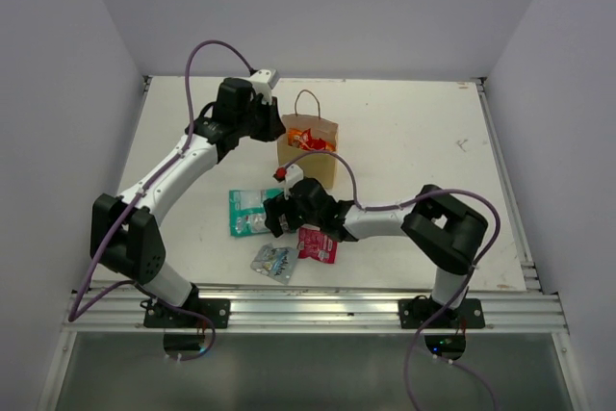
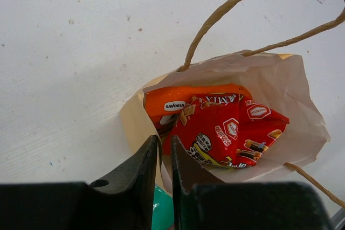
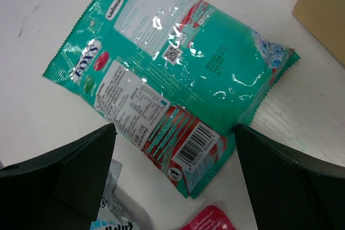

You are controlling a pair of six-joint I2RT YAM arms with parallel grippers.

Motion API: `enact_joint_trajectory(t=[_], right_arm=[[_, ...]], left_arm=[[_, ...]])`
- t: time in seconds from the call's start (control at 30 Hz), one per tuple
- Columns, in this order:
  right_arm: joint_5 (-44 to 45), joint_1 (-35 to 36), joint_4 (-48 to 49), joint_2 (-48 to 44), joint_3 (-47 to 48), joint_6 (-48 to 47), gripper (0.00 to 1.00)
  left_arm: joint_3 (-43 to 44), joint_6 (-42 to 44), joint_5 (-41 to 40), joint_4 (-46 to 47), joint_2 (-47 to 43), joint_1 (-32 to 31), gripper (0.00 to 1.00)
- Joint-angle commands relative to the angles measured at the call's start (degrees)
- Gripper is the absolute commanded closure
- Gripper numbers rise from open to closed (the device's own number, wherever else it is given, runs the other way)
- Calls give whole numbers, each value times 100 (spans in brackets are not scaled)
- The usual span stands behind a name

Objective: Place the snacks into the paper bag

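Note:
The FOX'S end of the teal-white packet will stay free to go into the paper bag. My right gripper will next grab the packet by its barcode end (image 3: 188,148).
The paper bag (image 1: 310,159) stands upright behind the table's middle, its mouth open in the left wrist view (image 2: 302,100). Inside lie the red-orange packet (image 2: 183,96) and the larger red-yellow packet (image 2: 232,133). My left gripper (image 1: 276,132) is shut on the bag's near-left rim (image 2: 164,152). My right gripper (image 1: 278,212) is open, just above the teal-white packet (image 3: 178,68), its jaws straddling the barcode end. The small pink-red packet (image 1: 318,245) and the small silver-grey packet (image 1: 274,260) lie on the table in front of it; they also show as the pink-red packet (image 3: 207,220) and silver-grey packet (image 3: 110,214).
The white table (image 1: 414,141) is walled on the left, back and right. A metal rail (image 1: 318,303) runs along the near edge by the arm bases. The bag's corner (image 3: 323,9) shows at the upper right of the right wrist view.

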Motion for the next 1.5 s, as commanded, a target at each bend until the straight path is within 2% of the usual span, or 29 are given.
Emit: enact_joint_trajectory(t=[0.0, 0.2, 0.3, 0.37, 0.4, 0.43, 0.5, 0.53, 0.63, 0.77, 0.8, 0.97, 1.13, 1.23, 1.4, 1.47], right_arm=[[262, 23, 376, 235, 292, 6, 4], [682, 136, 271, 622, 310, -126, 11], [850, 233, 192, 754, 257, -135, 25], [947, 268, 52, 763, 257, -135, 49], [1078, 329, -19, 737, 266, -152, 67], [1140, 347, -106, 693, 301, -187, 79], [1237, 409, -440, 413, 319, -301, 89], [1446, 435, -589, 238, 327, -354, 100], [1842, 663, -1274, -702, 414, -775, 100], [2247, 840, -3099, -1976, 1099, -1224, 100], [2283, 857, -3296, -2423, 1240, -1408, 100], [2555, 857, -4395, -3428, 2295, -1962, 100], [3362, 849, -4046, -3851, 2428, -3156, 100], [3645, 726, -3317, -3877, 2253, -3825, 100], [3005, -344, -2455, -3580, 2121, -4230, 100], [2908, -522, -2105, -3439, 2033, -4397, 100]], left_arm=[[2, 35, 98, 195, -283, -26, 81], [-16, 35, 89, 213, -344, -26, 81], [-33, 35, 89, 222, -379, -26, 81], [-33, 35, 80, 222, -397, -26, 81], [-33, 35, 80, 222, -406, -26, 82], [-33, 35, 72, 222, -415, -18, 82], [-33, 35, 72, 222, -415, -26, 82], [-33, 44, 63, 222, -415, -26, 82], [-33, 44, 63, 213, -397, -26, 83], [-24, 35, 98, 213, -345, -26, 84], [-16, 26, 107, 213, -336, -26, 84], [11, 26, 107, 178, -292, -26, 86], [46, 26, 89, 134, -239, -26, 92], [55, 26, 72, 99, -221, -26, 96], [107, 35, 89, 37, -160, -26, 100], [107, 35, 89, 29, -142, -26, 100]])
